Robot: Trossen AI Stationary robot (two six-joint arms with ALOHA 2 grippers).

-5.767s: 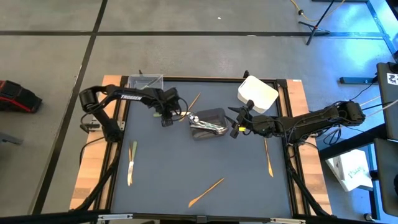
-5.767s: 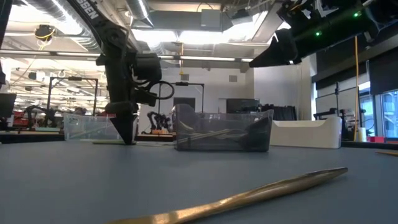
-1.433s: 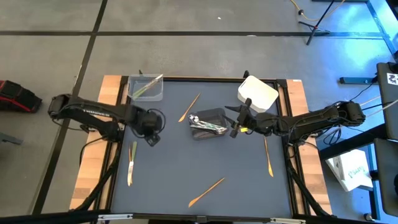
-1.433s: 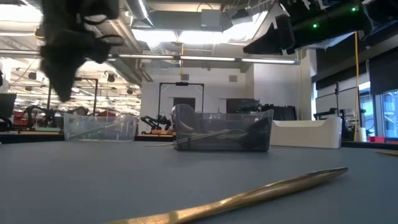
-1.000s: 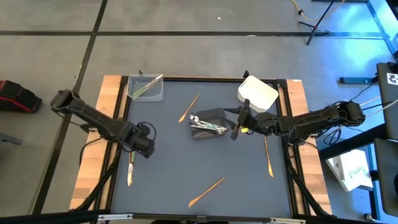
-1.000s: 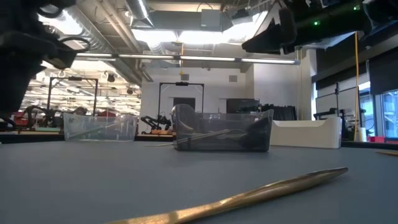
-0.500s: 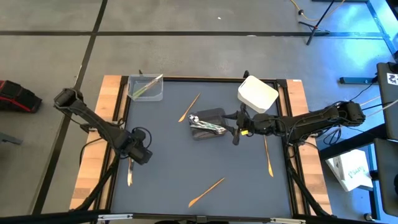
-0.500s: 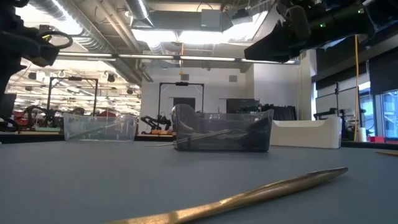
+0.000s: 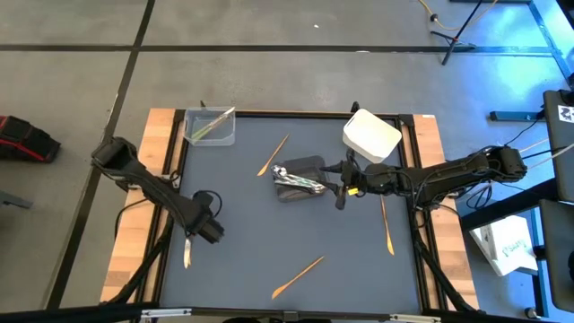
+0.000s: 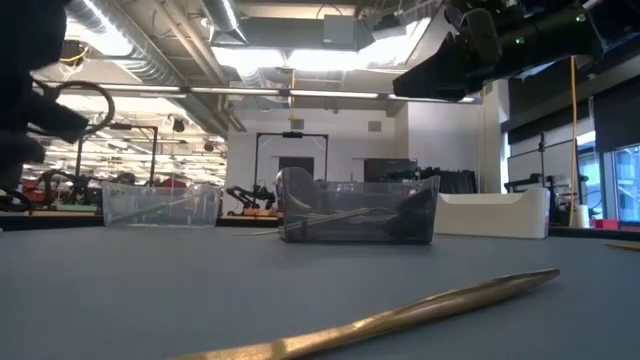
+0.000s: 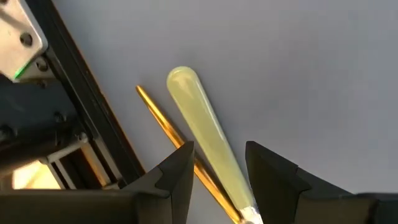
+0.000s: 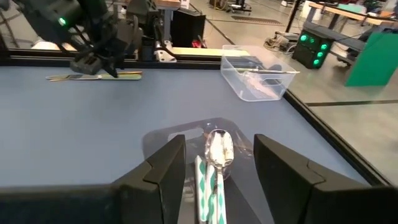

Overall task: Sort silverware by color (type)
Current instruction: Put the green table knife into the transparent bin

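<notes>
The green handle is below my fingers in the left wrist view, so it isn't time to close yet: my left gripper needs to move down before it closes on the green handle.
A pale green utensil (image 11: pixel 198 127) lies on the table over a tan one (image 11: pixel 163 121) near the left edge, also showing in the high view (image 9: pixel 186 254). My left gripper (image 11: pixel 217 177) (image 9: pixel 204 231) hovers over them, open, one finger on each side of the green handle; no touch shows. My right gripper (image 12: pixel 217 174) (image 9: pixel 339 190) is open beside the dark tub (image 9: pixel 300 178), which holds silver utensils (image 12: pixel 219 149). The clear tub (image 9: pixel 211 126) holds green ones. Tan utensils lie at the far middle (image 9: pixel 273 154), right (image 9: pixel 386 224) and near middle (image 9: pixel 299 276).
The white tub (image 9: pixel 370 135) sits at the far right, behind my right arm. The table's black frame rail (image 11: pixel 93 124) runs close beside the left pair of utensils. Bare mat (image 9: pixel 269 224) lies between the two arms.
My left gripper has moved toward the table's near left, coming down over the green and tan pair by the left edge. My right gripper has stayed by the dark tub. The green utensils in the clear tub have not moved.
</notes>
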